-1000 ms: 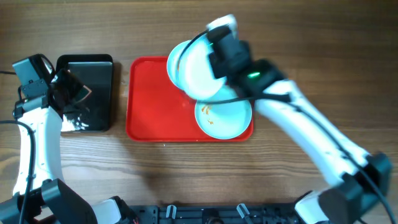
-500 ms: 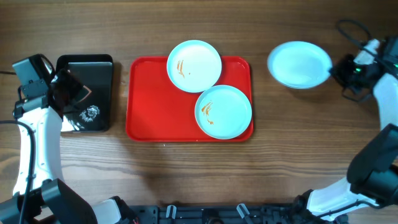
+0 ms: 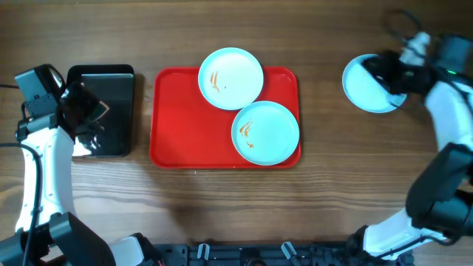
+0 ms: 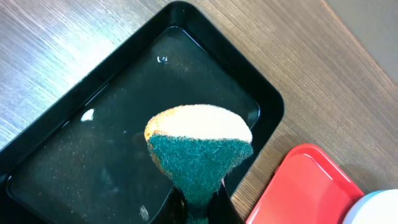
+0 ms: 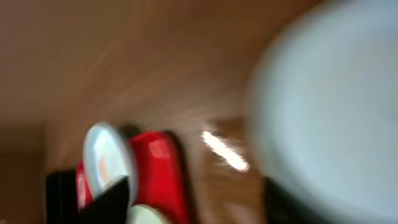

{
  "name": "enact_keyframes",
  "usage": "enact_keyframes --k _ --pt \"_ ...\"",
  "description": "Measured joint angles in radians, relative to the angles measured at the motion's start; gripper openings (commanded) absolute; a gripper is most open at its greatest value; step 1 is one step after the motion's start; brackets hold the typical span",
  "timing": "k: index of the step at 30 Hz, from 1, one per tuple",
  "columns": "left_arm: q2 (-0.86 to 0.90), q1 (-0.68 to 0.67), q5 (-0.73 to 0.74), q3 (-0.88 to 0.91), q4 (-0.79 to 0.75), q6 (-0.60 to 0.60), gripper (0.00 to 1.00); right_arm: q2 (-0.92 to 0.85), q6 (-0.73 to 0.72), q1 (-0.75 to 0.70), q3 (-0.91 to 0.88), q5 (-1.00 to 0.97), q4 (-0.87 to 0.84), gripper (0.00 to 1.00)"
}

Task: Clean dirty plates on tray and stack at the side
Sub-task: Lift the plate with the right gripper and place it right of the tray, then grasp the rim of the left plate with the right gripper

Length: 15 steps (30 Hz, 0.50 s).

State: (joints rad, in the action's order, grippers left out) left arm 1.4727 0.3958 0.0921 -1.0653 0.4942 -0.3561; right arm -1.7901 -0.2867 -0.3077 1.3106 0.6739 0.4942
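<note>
I'll grab the far dirty plate with my right gripper by its rim on the side away from the sponge (image 4: 199, 146), so the plate's smeared side stays free to clean.
Two pale blue dirty plates with orange smears lie on the red tray (image 3: 185, 125): one (image 3: 230, 78) overlaps its far rim, the other (image 3: 265, 132) sits at its near right corner. A third pale blue plate (image 3: 363, 85) rests on the wood at the far right, seen as a blur in the right wrist view (image 5: 336, 118). My right gripper (image 3: 384, 74) hovers over that plate's right side, and its jaws (image 5: 196, 193) are open, with wood and part of the red tray seen between them in the wrist view. Over the black tray (image 3: 111, 81), my left gripper (image 4: 199, 208) is shut on a green-and-tan sponge (image 4: 199, 146).
The black tray (image 4: 74, 168) holds a shallow film of water and stands left of the red tray (image 4: 305, 186). Bare wooden table lies between the red tray and the right plate. The right wrist view is motion-blurred.
My right arm swung from above the red tray to the far right with a plate. That plate now lies on the table and the jaws have opened. The left arm is still.
</note>
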Motion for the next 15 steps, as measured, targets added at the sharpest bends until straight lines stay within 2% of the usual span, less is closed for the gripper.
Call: enact_keyframes --k 1,2,4,7,10,12,13,14,15 --pt "0.000 -0.002 0.004 0.000 -0.002 0.000 0.04 0.011 0.001 0.068 0.001 -0.013 -0.026 0.98" --pt "0.000 -0.003 0.006 0.000 -0.002 0.000 0.04 0.020 0.003 0.213 0.002 -0.063 -0.074 0.98" --pt "0.000 -0.008 0.011 0.000 -0.001 0.000 0.04 0.016 0.000 0.404 0.002 -0.166 -0.108 0.98" --pt "0.000 -0.009 0.011 0.000 0.003 0.000 0.04 -0.044 -0.018 0.646 0.003 -0.415 -0.216 0.95" --pt "0.001 -0.009 0.011 0.000 0.008 0.000 0.04 -0.158 -0.061 0.737 0.002 -0.603 -0.287 0.93" --pt "0.001 -0.009 0.011 0.000 0.011 0.000 0.04 -0.229 -0.093 0.742 0.002 -0.671 -0.301 0.92" --pt "0.001 -0.009 0.011 0.000 0.014 0.000 0.04 -0.257 -0.103 0.738 0.002 -0.691 -0.303 0.84" --pt "0.001 -0.009 0.011 0.000 0.015 0.000 0.04 -0.275 -0.104 0.736 0.002 -0.702 -0.311 0.70" --pt "0.001 -0.009 0.011 0.000 0.014 0.000 0.04 -0.294 -0.105 0.732 0.002 -0.706 -0.314 0.60"
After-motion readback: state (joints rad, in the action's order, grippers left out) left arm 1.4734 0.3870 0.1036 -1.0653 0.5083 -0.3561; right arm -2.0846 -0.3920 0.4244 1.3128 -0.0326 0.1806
